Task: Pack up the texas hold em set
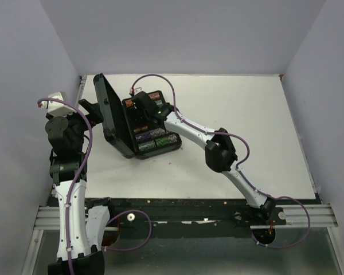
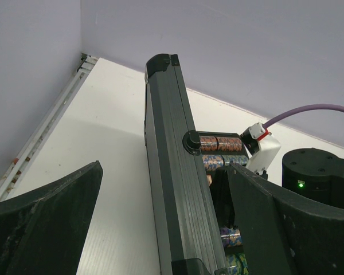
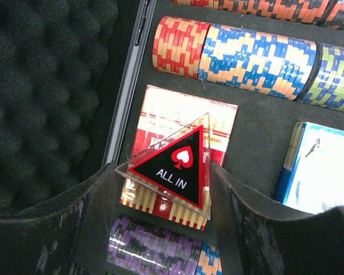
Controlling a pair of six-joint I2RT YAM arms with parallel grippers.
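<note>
The "ALL IN" button [image 3: 175,163] sits just over the red deck and would end on the deck, so it is time for my right gripper to let go.
The black case [image 1: 160,150] lies open at the table's back left, its lid [image 1: 110,114] standing upright. Rows of chips [image 3: 258,57] fill its tray, with a red deck [image 3: 221,121] and a blue deck [image 3: 321,166] between them. My right gripper [image 3: 163,189] is inside the tray, shut on a clear triangular "ALL IN" button [image 3: 175,163], held just over the red deck. My left gripper [image 2: 166,229] is open, its fingers [image 2: 51,217] just left of the lid.
The lid's inside is grey egg-crate foam [image 3: 46,86]. Purple chips [image 3: 149,246] lie below the red deck. The white table [image 1: 235,120] stretches right of the case; grey walls stand on three sides. The right arm [image 1: 218,149] reaches diagonally across the table.
</note>
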